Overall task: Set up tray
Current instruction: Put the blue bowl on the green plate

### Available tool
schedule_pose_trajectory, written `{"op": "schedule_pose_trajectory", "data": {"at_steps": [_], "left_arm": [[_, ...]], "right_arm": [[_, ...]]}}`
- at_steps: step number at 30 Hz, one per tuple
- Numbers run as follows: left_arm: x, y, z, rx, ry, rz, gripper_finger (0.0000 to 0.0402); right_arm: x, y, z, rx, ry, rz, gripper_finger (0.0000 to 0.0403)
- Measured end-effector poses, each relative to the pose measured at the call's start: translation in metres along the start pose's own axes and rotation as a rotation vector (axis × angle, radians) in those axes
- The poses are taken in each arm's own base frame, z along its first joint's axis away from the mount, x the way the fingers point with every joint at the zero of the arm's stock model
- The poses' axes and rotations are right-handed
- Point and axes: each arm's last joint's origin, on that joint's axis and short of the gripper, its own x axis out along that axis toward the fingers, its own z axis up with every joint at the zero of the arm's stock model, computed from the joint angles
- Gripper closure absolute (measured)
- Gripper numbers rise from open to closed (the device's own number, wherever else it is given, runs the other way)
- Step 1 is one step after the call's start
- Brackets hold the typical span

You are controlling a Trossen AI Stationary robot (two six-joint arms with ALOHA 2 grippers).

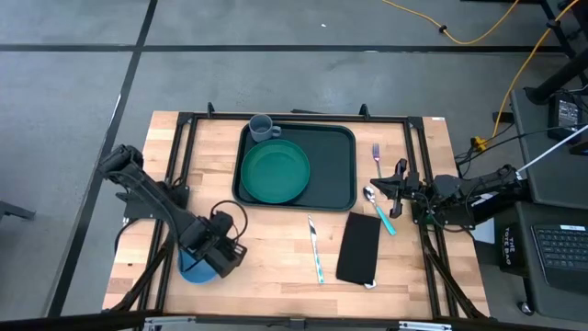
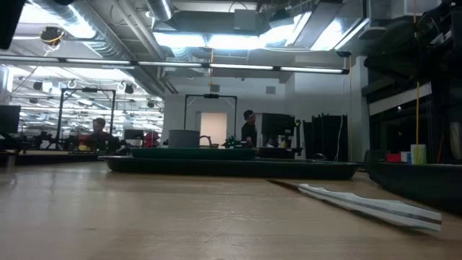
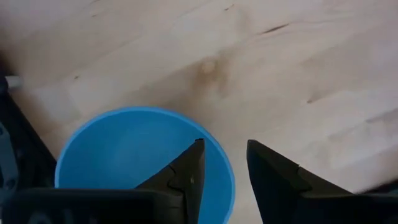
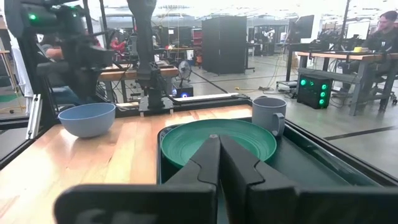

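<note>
My left gripper should next set the blue bowl on the green plate in the tray, so it first needs to grab the bowl by its rim (image 3: 228, 159).
The dark green tray (image 1: 335, 165) lies at the table's far middle, also in the low view (image 2: 231, 167). A round green plate (image 1: 274, 171) and a grey cup (image 1: 262, 128) rest on its left part. A blue bowl (image 1: 193, 269) stands on the table at the near left. My left gripper (image 1: 223, 257) is open above the bowl's right rim (image 3: 227, 171); one finger (image 3: 194, 158) is over the inside and one (image 3: 264, 165) outside, with a gap on each side. My right gripper (image 1: 386, 187) is shut and empty (image 4: 219, 149), right of the tray.
A fork (image 1: 377, 158) and a spoon (image 1: 378, 207) lie right of the tray by my right gripper. A knife (image 1: 315, 250) and a black napkin (image 1: 359, 248) lie near the table's front. A black frame (image 1: 184, 138) runs around the table.
</note>
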Motion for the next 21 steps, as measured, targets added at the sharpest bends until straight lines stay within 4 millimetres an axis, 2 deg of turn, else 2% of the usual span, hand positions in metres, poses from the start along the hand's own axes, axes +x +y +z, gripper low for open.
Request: {"op": "schedule_pose_trajectory", "data": {"at_steps": [14, 21], "left_arm": [[0.040, -0.015, -0.014, -0.159, 0.041, 0.162, 0.0288], [0.046, -0.022, -0.017, -0.196, 0.051, 0.128, 0.0288]], "right_arm": [[0.000, 0.000, 0.000, 0.000, 0.000, 0.000, 0.0393], [0.000, 0.000, 0.000, -0.005, 0.000, 0.000, 0.0393]]}}
